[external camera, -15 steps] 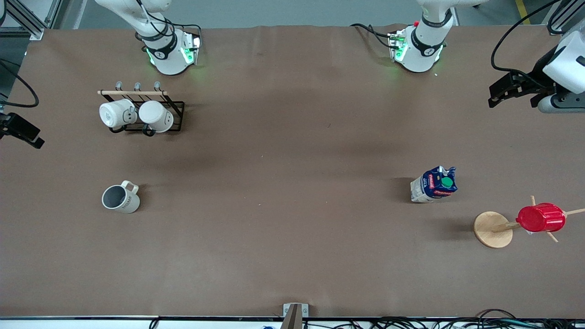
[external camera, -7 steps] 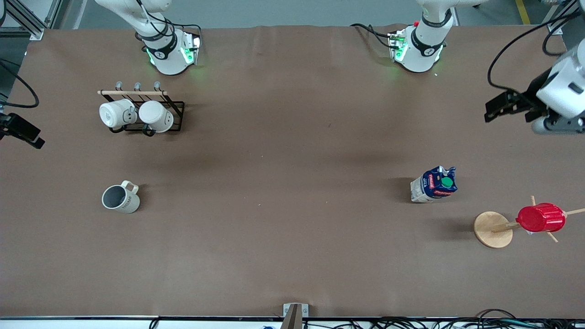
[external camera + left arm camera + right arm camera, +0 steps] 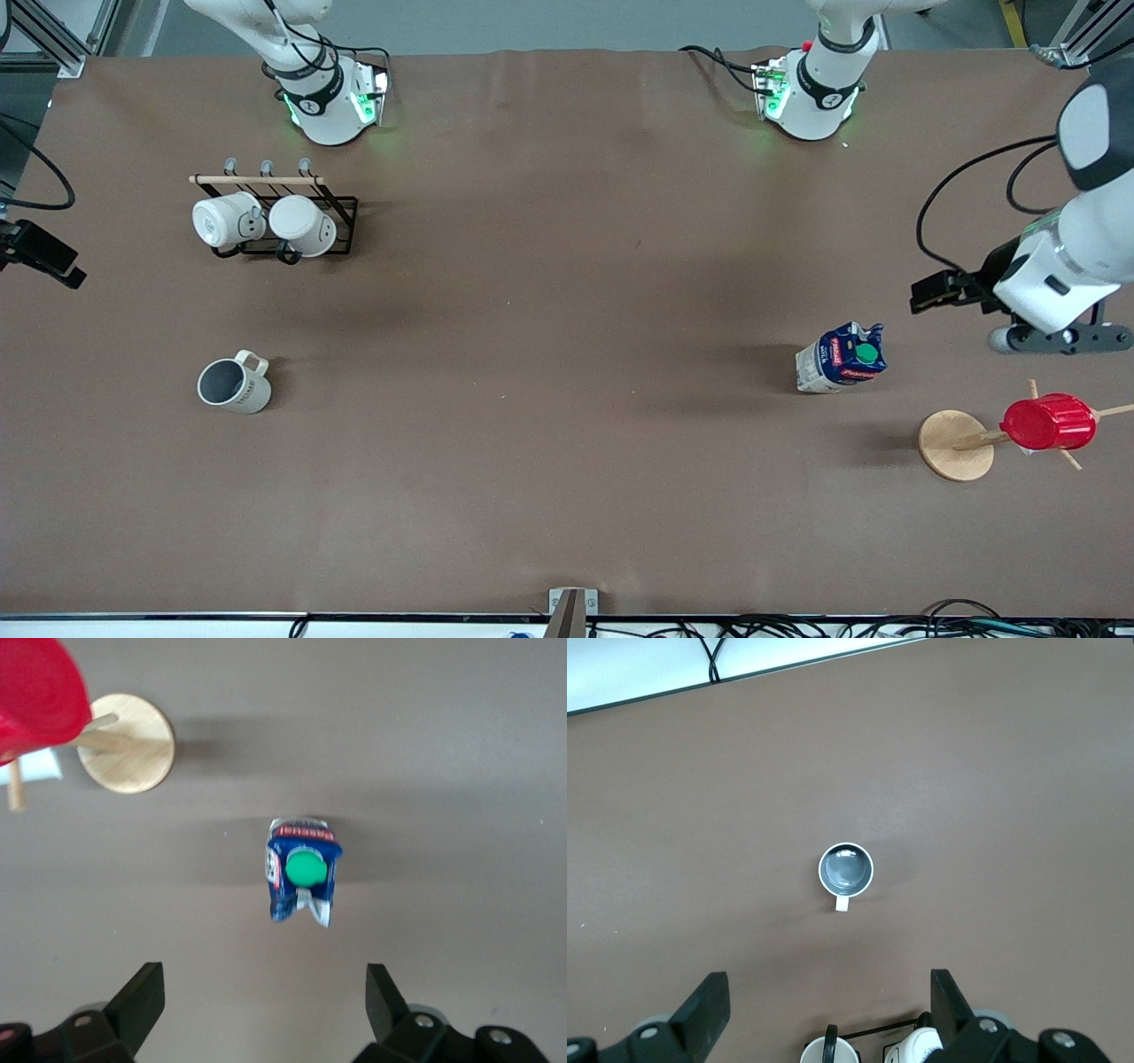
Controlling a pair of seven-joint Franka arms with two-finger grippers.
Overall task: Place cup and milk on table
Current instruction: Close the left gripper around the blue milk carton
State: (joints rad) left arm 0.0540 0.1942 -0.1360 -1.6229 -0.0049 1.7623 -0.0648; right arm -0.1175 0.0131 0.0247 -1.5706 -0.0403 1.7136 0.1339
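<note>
Next, the left gripper grabs the milk by its gable top (image 3: 873, 334) to place the milk on the tabletop with the cup (image 3: 234, 386).
The cup (image 3: 234, 386), a cream-beige mug with a grey inside, stands upright on the brown table (image 3: 549, 354) toward the right arm's end. It also shows in the right wrist view (image 3: 846, 868). The milk (image 3: 842, 358), a blue gable-top carton with a green cap, stands on the table toward the left arm's end. My left gripper (image 3: 1059, 339) hovers over the table beside the milk, open and empty (image 3: 263, 1001), with the carton (image 3: 301, 873) clear of its fingers. My right gripper (image 3: 827, 1001) is open and empty, high above the cup. It is at the left edge of the front view.
A black wire rack (image 3: 341, 221) holding two white mugs stands between the cup and the right arm's base; it also shows in the right wrist view (image 3: 868, 1032). A wooden stand (image 3: 955, 445) carrying a red ribbed cup (image 3: 1048, 423) stands beside the milk, nearer the front camera.
My left gripper has moved over the table's left-arm end toward the milk and the wooden stand. The cup, the milk and the right arm have not moved.
</note>
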